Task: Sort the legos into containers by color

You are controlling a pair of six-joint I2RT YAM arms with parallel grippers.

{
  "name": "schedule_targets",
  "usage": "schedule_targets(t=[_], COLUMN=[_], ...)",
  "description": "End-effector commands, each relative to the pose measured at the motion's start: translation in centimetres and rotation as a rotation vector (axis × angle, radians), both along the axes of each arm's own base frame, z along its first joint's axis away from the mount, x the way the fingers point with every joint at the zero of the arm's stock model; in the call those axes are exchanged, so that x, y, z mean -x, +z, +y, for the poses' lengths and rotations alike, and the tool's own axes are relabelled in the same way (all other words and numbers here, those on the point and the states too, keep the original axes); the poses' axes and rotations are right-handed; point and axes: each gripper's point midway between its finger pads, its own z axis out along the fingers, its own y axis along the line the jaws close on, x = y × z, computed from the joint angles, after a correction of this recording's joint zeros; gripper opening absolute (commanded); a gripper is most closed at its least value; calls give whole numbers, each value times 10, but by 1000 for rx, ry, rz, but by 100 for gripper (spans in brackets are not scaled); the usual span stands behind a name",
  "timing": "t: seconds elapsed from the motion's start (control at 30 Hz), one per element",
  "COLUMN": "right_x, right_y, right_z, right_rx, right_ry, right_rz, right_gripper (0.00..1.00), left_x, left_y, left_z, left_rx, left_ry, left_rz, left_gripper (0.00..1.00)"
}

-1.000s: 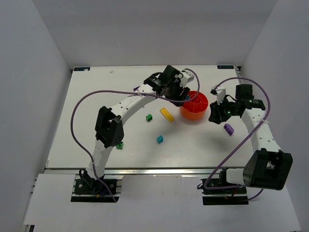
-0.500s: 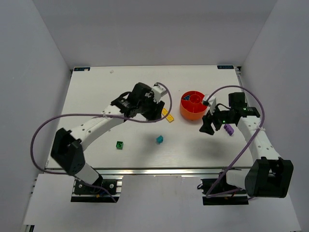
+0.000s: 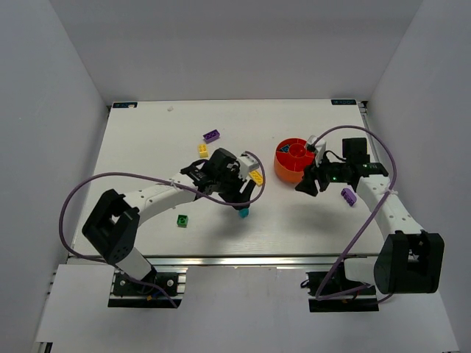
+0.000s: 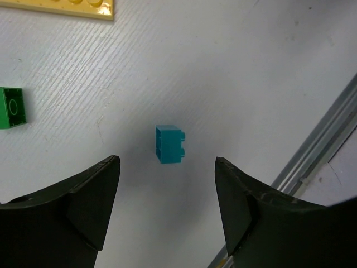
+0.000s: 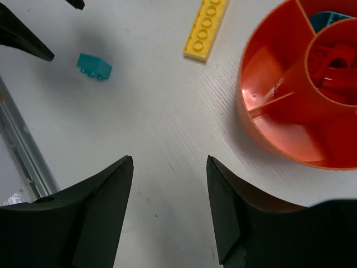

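Observation:
My left gripper should take hold of the teal lego [image 3: 243, 212] next by its studded side and its hollow side. The lego's ends stay free to go into the orange bowl's teal section.
A teal lego [image 4: 169, 144] lies on the white table just ahead of my open left gripper [image 4: 166, 162], with nothing between the fingers. In the top view the left gripper [image 3: 241, 200] hovers right over that teal lego [image 3: 243, 212]. My right gripper [image 5: 169, 159] is open and empty over bare table, beside the orange bowl [image 5: 262, 106]. The bowl [image 3: 282, 168] holds red legos [image 5: 334, 61] in its centre and a teal one [image 5: 329, 19] in an outer compartment. A long yellow lego [image 3: 256, 176] lies between the two grippers.
Loose on the table are a green lego [image 3: 182, 220] at the near left, a purple one [image 3: 211, 135] and a small yellow one [image 3: 202, 150] farther back, and another purple one [image 3: 348, 196] under the right arm. The table's metal front rail [image 4: 318, 145] runs close by.
The left arm has swung from the bowl back toward the near side and now hangs over the teal lego, jaws wider. The right gripper has shifted left, closer to the bowl.

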Motion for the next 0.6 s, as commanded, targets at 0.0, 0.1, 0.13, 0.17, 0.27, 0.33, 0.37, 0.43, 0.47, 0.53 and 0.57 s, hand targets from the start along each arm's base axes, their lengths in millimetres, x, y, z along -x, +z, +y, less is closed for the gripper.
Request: schedule_targets(t=[0.0,0.1,0.13,0.17,0.27,0.33,0.37,0.43,0.47,0.53,0.57], right_x=[-23,-26,-27,-26,-31,-31,-30,-30,-29,-28,-28], right_y=[16,17,19,22,24,25,25,25,26,26,27], right_z=[-6,-13,-14,-13,-29,-30,-31,-32,-33,-34,-34], right_rx=[-44,-49,-54,-57,-73,-89,-92,-99,-102,-106,-109], right_ry=[-97,-124,-134,-135,-191,-191,-192,-193,-195,-195,-195], right_rz=[-23,-35,-41,-53,-60,-54,-52,-52,-55,-57,-57], right_gripper=[60,60,60,60,61,61,61,61,61,61,61], left_x=[-14,-14,-11,-11,-7,-7,-4,-3,-2,0,-4], left_y=[-1,-10,-15,-18,-29,-35,-36,-38,-41,-44,-47], left_z=[-3,-6,-8,-8,-10,-13,-17,-19,-21,-21,-18], left_rx=[-1,-18,-29,-33,-58,-75,-79,-89,-103,-119,-140], left_ry=[64,69,67,73,80,86,77,80,83,86,105], left_rz=[-39,-22,-15,-9,8,14,15,12,8,3,-8], left_gripper=[78,77,75,75,72,71,71,70,70,69,68])
